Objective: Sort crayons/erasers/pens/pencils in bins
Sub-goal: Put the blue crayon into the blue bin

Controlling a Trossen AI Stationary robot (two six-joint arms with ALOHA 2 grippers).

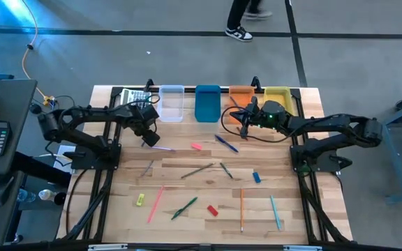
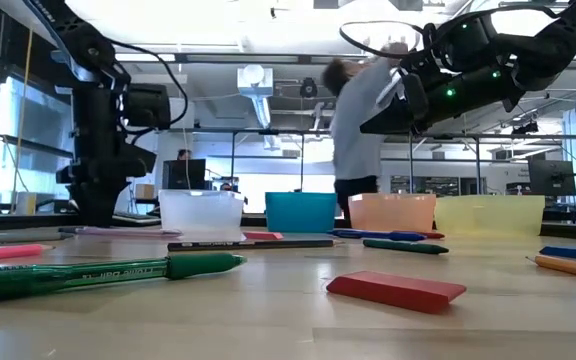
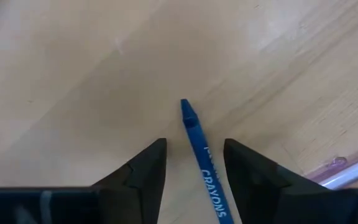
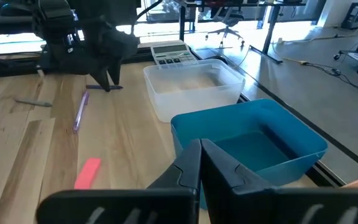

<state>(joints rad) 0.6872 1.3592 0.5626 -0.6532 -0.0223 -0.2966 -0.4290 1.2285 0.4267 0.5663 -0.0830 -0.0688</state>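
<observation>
My left gripper's fingers sit low at the tabletop on either side of the blue crayon's body [image 3: 201, 149], so it is time to close on the crayon now.
A blue crayon [image 3: 199, 149] lies flat on the wooden table. My left gripper [image 3: 194, 144] points down over it, open, one finger on each side of the crayon with a gap to both. In the high view this gripper [image 1: 147, 139] stands in front of the clear bin [image 1: 172, 103]. The blue bin [image 1: 207, 103], orange bin [image 1: 239, 93] and yellow bin [image 1: 279, 96] stand in a row along the far edge. My right gripper [image 4: 201, 163] is shut with nothing in it and hovers by the orange bin.
A purple pen [image 1: 162, 148] lies beside my left gripper. Pink [image 1: 197, 146], blue [image 1: 257, 177], red [image 1: 212, 209] and yellow [image 1: 140, 199] erasers lie scattered among pens and pencils. A calculator [image 1: 135, 96] sits left of the clear bin. A person stands beyond the table.
</observation>
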